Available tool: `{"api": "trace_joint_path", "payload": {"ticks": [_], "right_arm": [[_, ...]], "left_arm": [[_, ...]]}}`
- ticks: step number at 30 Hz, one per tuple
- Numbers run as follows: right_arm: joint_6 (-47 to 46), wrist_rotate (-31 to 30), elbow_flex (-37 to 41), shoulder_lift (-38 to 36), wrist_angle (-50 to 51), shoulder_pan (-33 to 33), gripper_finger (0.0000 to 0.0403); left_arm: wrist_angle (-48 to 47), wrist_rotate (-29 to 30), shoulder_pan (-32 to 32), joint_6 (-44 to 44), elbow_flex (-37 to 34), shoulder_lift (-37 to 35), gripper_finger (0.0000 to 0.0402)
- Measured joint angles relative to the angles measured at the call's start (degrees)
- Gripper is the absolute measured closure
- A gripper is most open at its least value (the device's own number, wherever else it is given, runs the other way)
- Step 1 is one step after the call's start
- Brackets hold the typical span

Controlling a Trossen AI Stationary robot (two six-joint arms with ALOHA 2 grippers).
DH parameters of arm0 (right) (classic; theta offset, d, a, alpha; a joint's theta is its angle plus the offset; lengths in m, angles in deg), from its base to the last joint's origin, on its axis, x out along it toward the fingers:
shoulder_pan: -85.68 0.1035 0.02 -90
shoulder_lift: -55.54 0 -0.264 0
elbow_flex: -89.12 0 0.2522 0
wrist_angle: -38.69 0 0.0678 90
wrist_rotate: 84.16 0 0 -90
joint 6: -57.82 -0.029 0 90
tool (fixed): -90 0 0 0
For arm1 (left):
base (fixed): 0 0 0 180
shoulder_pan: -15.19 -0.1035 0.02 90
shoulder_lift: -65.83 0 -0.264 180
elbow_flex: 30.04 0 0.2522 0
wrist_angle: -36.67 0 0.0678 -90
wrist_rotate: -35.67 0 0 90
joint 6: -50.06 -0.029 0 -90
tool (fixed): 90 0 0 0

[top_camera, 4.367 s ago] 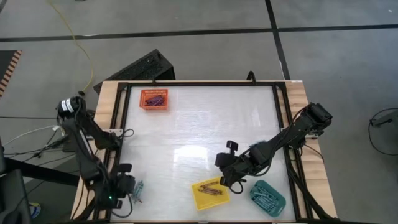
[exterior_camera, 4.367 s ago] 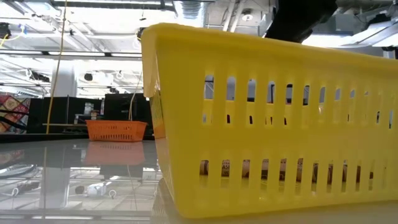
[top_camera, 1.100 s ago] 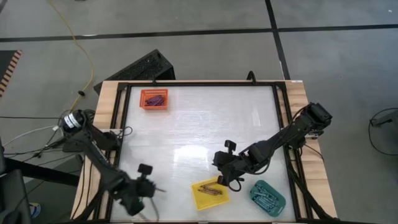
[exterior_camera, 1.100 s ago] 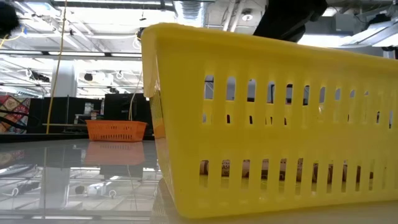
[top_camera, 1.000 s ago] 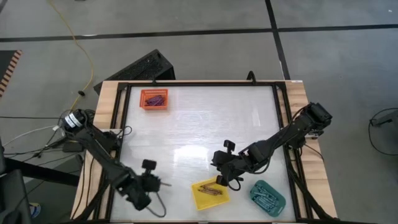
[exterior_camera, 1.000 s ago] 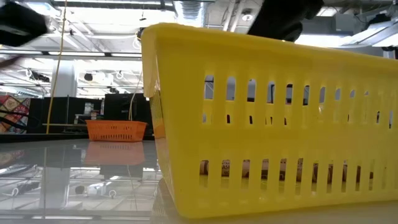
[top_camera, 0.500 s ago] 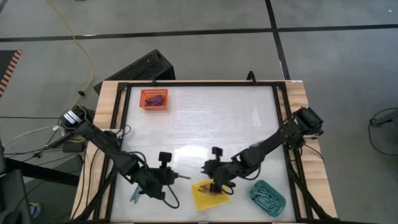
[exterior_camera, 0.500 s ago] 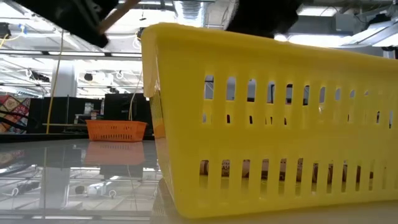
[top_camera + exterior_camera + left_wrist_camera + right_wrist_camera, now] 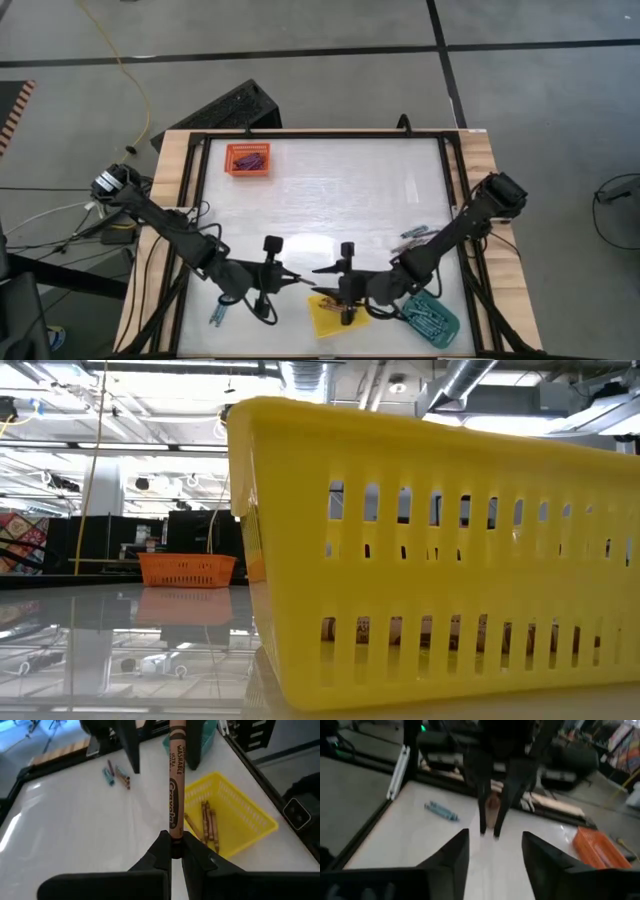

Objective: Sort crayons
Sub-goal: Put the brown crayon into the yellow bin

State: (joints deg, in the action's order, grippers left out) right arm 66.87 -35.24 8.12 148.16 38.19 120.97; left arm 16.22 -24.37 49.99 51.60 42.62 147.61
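I should next take the brown crayon by its far end with my right gripper, to sort it into the yellow tray [image 9: 322,320].
My left gripper [image 9: 288,279] hovers near the table's front edge, left of the yellow tray [image 9: 322,320], shut on a brown crayon [image 9: 176,780]. My right gripper [image 9: 318,270] faces it from the right, open [image 9: 495,840]. Its two fingers [image 9: 132,747] stand on either side of the crayon's far end; whether they touch it I cannot tell. Brown crayons [image 9: 208,822] lie in the yellow tray [image 9: 240,815]. Loose crayons lie at the near left [image 9: 218,312] and at the right [image 9: 414,232]. My left gripper pinches the brown crayon's near end [image 9: 175,836] between its two fingertips. The fingers come from the table's left, slanting slightly down, and lie along the crayon. The crayon sticks straight out past the fingertips toward my right gripper, lifted clear of the table.
An orange tray [image 9: 248,158] with crayons stands at the far left, a teal tray [image 9: 432,314] with crayons at the near right beside the yellow one. In the low view the yellow tray's wall [image 9: 440,550] fills the foreground. The table's middle is bare white surface.
My left gripper has gone up and toward the table's right with the brown crayon, tipping from pointing down to nearly level. My right gripper has tipped up to face the left gripper.
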Motion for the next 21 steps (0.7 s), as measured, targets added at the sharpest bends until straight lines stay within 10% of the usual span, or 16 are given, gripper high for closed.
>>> {"api": "trace_joint_path", "payload": {"ticks": [7, 21], "right_arm": [[5.41, 3.86, 0.01, 0.26, -7.92, -0.70, 0.0222], [5.42, 9.20, -0.01, 0.33, -9.16, -1.77, 0.0392]], "left_arm": [[5.24, -3.22, -2.22, -3.56, -0.07, 0.61, 0.0395], [7.59, -4.53, -2.77, -7.69, -0.02, 0.81, 0.0395]]}}
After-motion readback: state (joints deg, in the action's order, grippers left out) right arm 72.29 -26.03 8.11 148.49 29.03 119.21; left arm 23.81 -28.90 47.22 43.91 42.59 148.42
